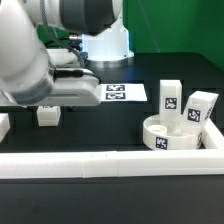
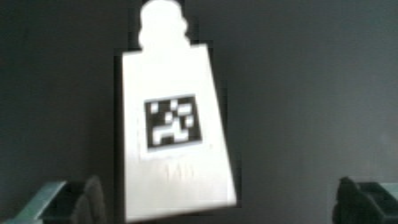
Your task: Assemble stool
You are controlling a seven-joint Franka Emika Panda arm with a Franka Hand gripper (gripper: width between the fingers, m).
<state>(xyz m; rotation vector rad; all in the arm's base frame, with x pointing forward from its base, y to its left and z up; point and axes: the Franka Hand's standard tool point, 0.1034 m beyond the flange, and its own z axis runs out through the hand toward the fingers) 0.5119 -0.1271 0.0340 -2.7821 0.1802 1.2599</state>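
Observation:
I will grab the white stool leg by its plain end [image 2: 180, 190] next with my gripper, so its round peg stays free to go into the seat.
In the wrist view a white stool leg [image 2: 173, 125] lies flat on the black table, with a black-and-white tag on its face and a round peg at its far end. My gripper [image 2: 217, 202] is open above it. One finger [image 2: 71, 205] is close beside the leg's near end and the other finger [image 2: 368, 203] stands well apart. In the exterior view this leg [image 1: 45, 115] shows under the arm at the left. The round seat [image 1: 168, 137] sits at the right, with one more leg [image 1: 170, 97] standing upright in it and another leaning at a tilt.
The marker board [image 1: 118, 93] lies flat mid-table by the robot base. A long white rail [image 1: 110, 163] runs along the front and turns up at the right. A white block [image 1: 3, 125] shows at the left edge.

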